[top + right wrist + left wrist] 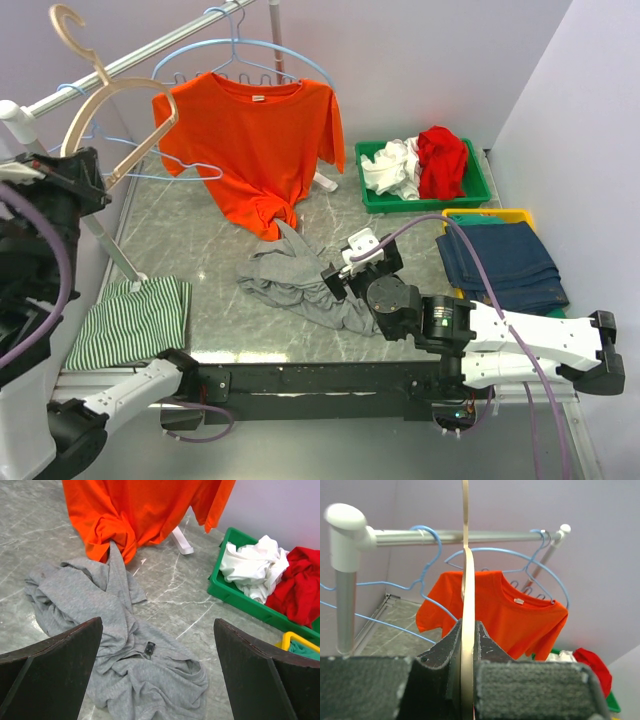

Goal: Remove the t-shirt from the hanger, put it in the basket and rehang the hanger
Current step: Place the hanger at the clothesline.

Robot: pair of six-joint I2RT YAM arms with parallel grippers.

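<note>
The hanger would fall toward the table if I opened now. Its open hook is above the bar, so I should keep my left gripper closed on the hanger, move it about 7 cm outward and about 6 cm down first, and only then open.
A bare beige wooden hanger is held up at the left, beside the rail, with my left gripper shut on its lower bar. In the left wrist view the hanger runs edge-on between the pads of that gripper. A grey t-shirt lies crumpled on the table, off any hanger. My right gripper hovers open just above it; in its wrist view the grey t-shirt lies below the spread gripper, untouched.
An orange t-shirt hangs from a blue wire hanger on the rail, its hem touching the table. A green bin with white and red clothes stands back right. Blue jeans lie in a yellow bin. A striped cloth lies front left.
</note>
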